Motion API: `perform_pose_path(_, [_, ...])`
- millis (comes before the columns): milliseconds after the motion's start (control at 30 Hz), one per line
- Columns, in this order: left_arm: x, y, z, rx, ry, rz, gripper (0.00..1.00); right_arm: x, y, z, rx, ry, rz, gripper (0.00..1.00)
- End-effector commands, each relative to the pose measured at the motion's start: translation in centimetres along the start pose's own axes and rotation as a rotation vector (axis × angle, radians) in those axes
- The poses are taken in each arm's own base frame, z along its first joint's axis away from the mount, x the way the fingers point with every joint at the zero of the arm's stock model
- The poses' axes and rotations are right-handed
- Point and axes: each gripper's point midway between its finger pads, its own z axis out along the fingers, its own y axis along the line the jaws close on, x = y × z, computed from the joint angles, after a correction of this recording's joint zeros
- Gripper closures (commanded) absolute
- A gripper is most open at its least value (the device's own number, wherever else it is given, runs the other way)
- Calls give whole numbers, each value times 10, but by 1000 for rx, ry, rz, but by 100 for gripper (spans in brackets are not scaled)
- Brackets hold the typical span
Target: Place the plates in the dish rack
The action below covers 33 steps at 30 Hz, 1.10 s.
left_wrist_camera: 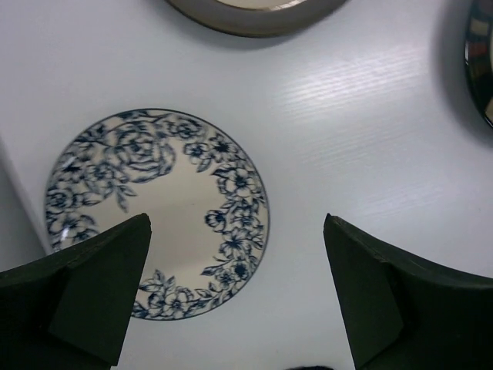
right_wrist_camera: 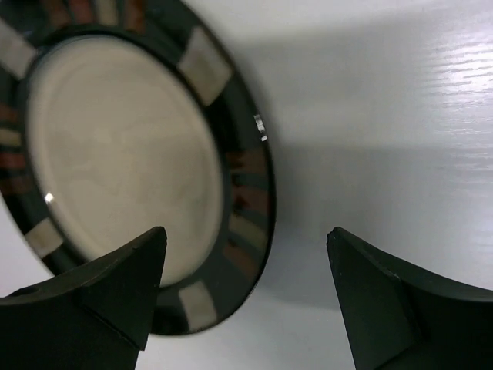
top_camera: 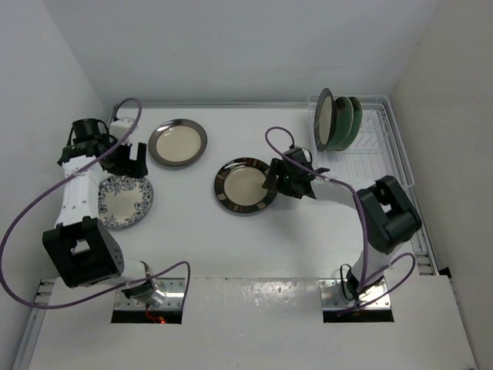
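Observation:
My left gripper will grab the blue-white plate's rim away from my right gripper, so the opposite rim stays free to hand over for rack loading.
The white wire dish rack [top_camera: 385, 154] stands at the back right and holds three upright plates: a cream one with a dark rim [top_camera: 325, 118] and two mint-green ones [top_camera: 348, 123]. On the table lie a blue-white patterned plate [top_camera: 125, 202] [left_wrist_camera: 158, 212], a cream plate with a grey rim [top_camera: 178, 142] [left_wrist_camera: 254, 14] and a cream plate with a brown patterned rim [top_camera: 246, 186] [right_wrist_camera: 131, 169]. My left gripper [top_camera: 135, 160] [left_wrist_camera: 237, 254] is open above the far edge of the blue-white plate. My right gripper [top_camera: 275, 179] [right_wrist_camera: 246, 266] is open, straddling the right rim of the brown-rimmed plate.
White walls close the table at the back and on both sides. The rack's near half shows bare tines [top_camera: 368, 158]. Purple cables [top_camera: 46, 202] loop from both arms.

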Motion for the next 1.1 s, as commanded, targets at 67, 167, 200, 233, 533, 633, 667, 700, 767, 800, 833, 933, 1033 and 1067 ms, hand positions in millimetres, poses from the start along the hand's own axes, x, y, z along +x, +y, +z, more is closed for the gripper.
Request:
perform_pose_path(67, [15,-25,11,88,56,3,1,-3,8,26,-21,27,114,17])
perform_pose_path(167, [33,-15,15,26,124,-5,1,4,4,34,-27,30,118,19])
perform_pose_path(200, [34,-12,15,10,132,-4,1,5,3,35,-25,31,114,20])
perform_pose_path(233, [41,-12,17,6,150,-8,1,9,6,35,-44,51,112,24])
perform_pose_path(533, [86,20,29,-131,294,-161,1,6,-1,28,-19,45,86,25])
perform_pose_path(633, [124,54,27,-173,337,-382,1,-1,-5,21,-3,13,55,25])
perform_pose_path(667, [140,71,19,-193,334,-482,1,-1,-7,20,2,9,53,25])
perform_pose_path(700, [149,75,21,-180,338,-548,1,-4,-5,17,-5,-1,35,25])
perform_pose_path(767, [155,89,13,-187,299,-638,2,-4,-7,13,-4,-6,32,25])
perform_pose_path(800, [157,97,13,-207,282,-666,2,-5,-5,11,-11,-12,22,25])
perform_pose_path(833, [163,98,14,-216,282,-691,2,-8,-5,9,-14,-23,18,25])
perform_pose_path(933, [180,103,23,-215,291,-758,2,-14,-2,4,-19,-47,1,25])
perform_pose_path(1033, [194,106,34,-200,322,-786,2,-21,-1,1,-21,-67,-24,25])
perform_pose_path(1067, [196,102,44,-154,327,-805,6,-24,0,-2,-25,-80,-44,25])
